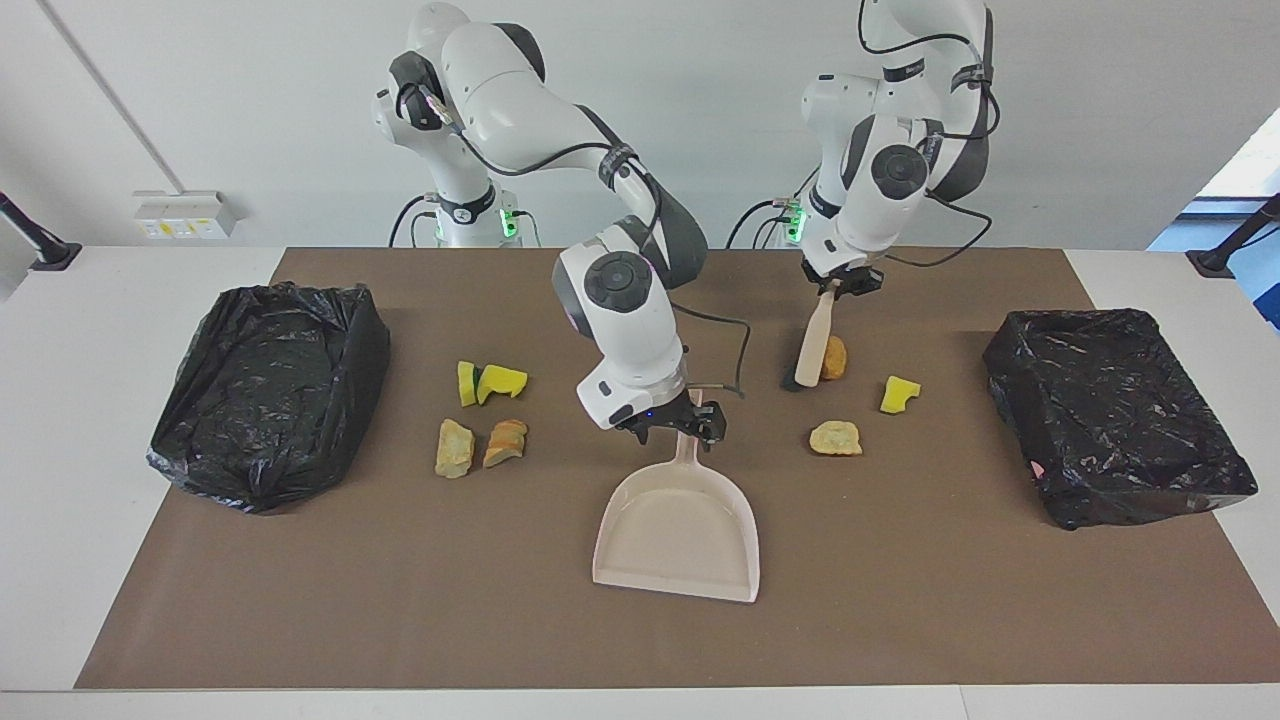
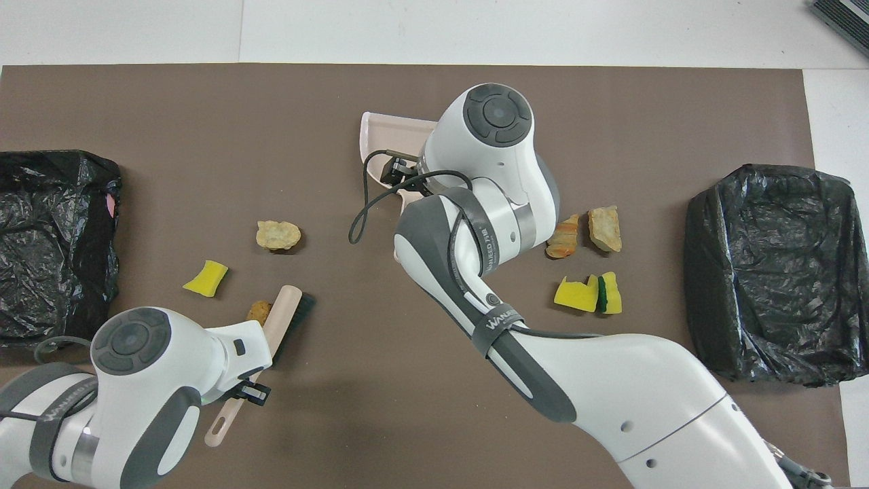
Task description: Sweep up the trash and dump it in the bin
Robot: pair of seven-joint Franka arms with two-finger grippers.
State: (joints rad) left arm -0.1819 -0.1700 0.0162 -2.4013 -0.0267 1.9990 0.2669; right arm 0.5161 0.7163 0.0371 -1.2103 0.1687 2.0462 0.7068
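Note:
The tray (image 2: pixel 392 132) is much wider than my fingers. My right gripper will hold the dustpan by its narrow handle (image 2: pixel 409 198) next.
A beige dustpan (image 1: pixel 675 530) lies mid-table, its handle pointing at the robots. My right gripper (image 1: pixel 688 420) is open, low over that handle with a finger on each side. My left gripper (image 1: pixel 838 290) is shut on a beige brush (image 1: pixel 812 340) whose dark bristles face away from a brown nugget (image 1: pixel 833 357) by its back. More trash lies nearby: a yellow sponge chunk (image 1: pixel 900 393) and a tan piece (image 1: pixel 835 438). Toward the right arm's end lie two sponge chunks (image 1: pixel 492 383) and two bread-like pieces (image 1: pixel 480 445). In the overhead view the right arm covers most of the dustpan (image 2: pixel 383 132).
A bin lined with a black bag (image 1: pixel 270 390) stands at the right arm's end of the brown mat. Another black-lined bin (image 1: pixel 1115 410) stands at the left arm's end.

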